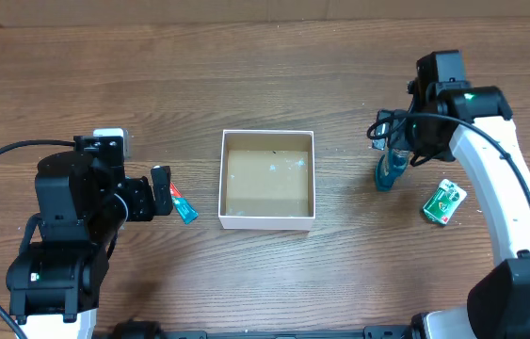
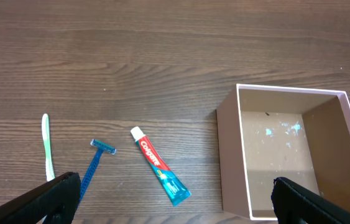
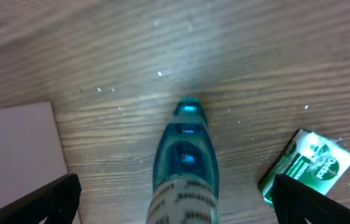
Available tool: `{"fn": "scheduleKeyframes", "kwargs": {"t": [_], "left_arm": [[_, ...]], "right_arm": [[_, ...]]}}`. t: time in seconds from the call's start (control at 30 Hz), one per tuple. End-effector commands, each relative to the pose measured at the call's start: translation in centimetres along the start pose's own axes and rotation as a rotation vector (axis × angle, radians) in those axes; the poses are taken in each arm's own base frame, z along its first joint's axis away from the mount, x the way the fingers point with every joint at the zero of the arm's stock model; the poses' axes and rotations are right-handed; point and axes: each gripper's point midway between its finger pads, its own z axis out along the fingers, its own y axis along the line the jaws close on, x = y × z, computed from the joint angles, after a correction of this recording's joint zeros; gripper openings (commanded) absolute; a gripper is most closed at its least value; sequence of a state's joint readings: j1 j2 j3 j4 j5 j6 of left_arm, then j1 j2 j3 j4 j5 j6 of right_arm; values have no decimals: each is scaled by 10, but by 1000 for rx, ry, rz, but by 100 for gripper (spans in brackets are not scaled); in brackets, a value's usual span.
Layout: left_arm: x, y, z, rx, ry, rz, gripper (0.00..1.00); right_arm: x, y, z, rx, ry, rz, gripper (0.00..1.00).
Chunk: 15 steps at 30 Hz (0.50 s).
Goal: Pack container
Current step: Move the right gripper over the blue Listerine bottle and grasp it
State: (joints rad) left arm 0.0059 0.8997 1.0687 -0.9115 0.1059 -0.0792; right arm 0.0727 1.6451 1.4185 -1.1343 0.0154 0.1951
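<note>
My right gripper's fingers are still above the blue transparent bottle, so it is too early to close. The right gripper lowers first, then closes on the bottle.
The container [image 1: 221, 179], a square white-walled box with a tan floor, stands empty mid-table; it also shows in the left wrist view [image 2: 227, 155] and at the edge of the right wrist view [image 3: 13, 155]. A Colgate toothpaste tube [image 1: 183, 204] [image 2: 160, 175] lies left of it. My left gripper [image 1: 161, 191] [image 2: 175, 208] is open and empty, above the tube. A blue transparent bottle [image 1: 389, 171] [image 3: 186, 155] lies right of the container. My right gripper [image 1: 398, 146] [image 3: 178, 202] is open and straddles the bottle, with gaps to both fingers.
A green packet [image 1: 444, 202] [image 3: 308, 165] lies right of the bottle. A blue razor [image 2: 94, 168] and a white-green toothbrush [image 2: 47, 144] lie left of the toothpaste, hidden under the left arm in the overhead view. Black cables hang by the right wrist [image 1: 382, 127].
</note>
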Motion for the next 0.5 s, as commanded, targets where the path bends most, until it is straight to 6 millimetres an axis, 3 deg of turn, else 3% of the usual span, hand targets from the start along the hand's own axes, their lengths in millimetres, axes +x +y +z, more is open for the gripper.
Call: {"fn": "scheduleKeyframes", "kwargs": {"t": [0.0, 0.27, 0.37, 0.47], "left_arm": [[-9, -6, -6, 25, -21, -2, 100], [-8, -6, -6, 24, -18, -3, 100], [-8, -6, -6, 24, -18, -3, 100], [-8, -6, -6, 24, -18, -3, 100]], "right_arm": [[11, -5, 19, 15, 29, 21, 100], [2, -3, 26, 3, -15, 21, 100], [5, -4, 28, 5, -7, 21, 92], [14, -6, 36, 12, 16, 21, 90]]}}
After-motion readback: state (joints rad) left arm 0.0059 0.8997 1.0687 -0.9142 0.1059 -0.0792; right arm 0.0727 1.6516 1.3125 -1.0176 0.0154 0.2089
